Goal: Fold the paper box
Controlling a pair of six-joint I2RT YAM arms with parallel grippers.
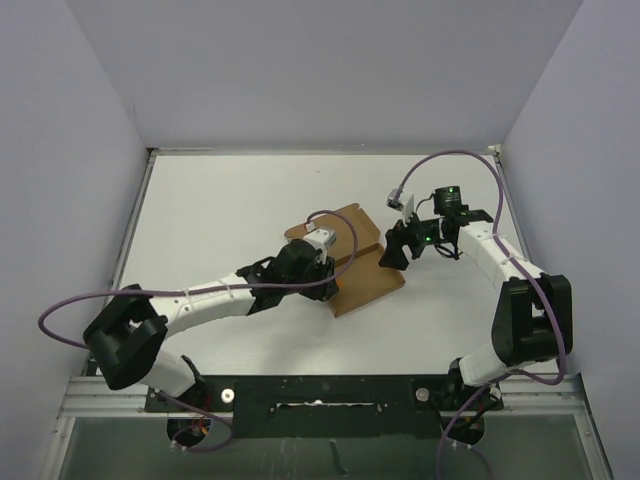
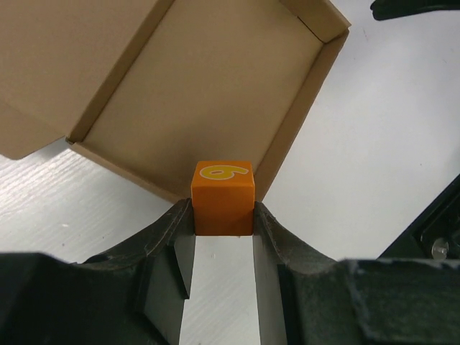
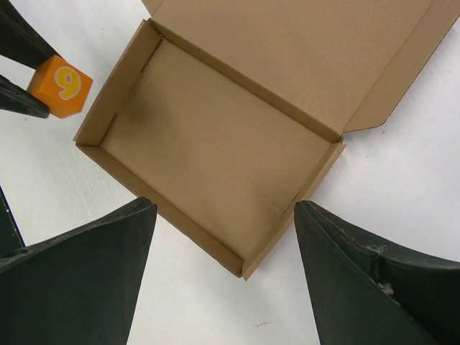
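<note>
The orange cube [image 2: 223, 195] is beside the paper box's side and would fall outside if I opened now, so my left gripper should move it about 4 cm to the right and lower it about 5 cm first.
The paper box [image 1: 368, 268] is a brown cardboard tray with raised walls and its lid standing open, mid-table. In the left wrist view the tray [image 2: 208, 93] lies just ahead of my left gripper [image 2: 223, 219], which is shut on a small orange cube [image 2: 223, 195] with a yellow numeral, held at the tray's near corner. In the right wrist view the tray [image 3: 215, 144] and open lid [image 3: 309, 50] lie below my right gripper [image 3: 224, 208], which is open and empty above the tray's near corner. The cube [image 3: 61, 86] shows there beside the tray's left end.
White tabletop [image 1: 220, 210] with grey walls around it. The left arm [image 1: 200, 300] reaches in from the lower left, the right arm [image 1: 500, 260] from the right. Purple cables [image 1: 440, 160] loop over both arms.
</note>
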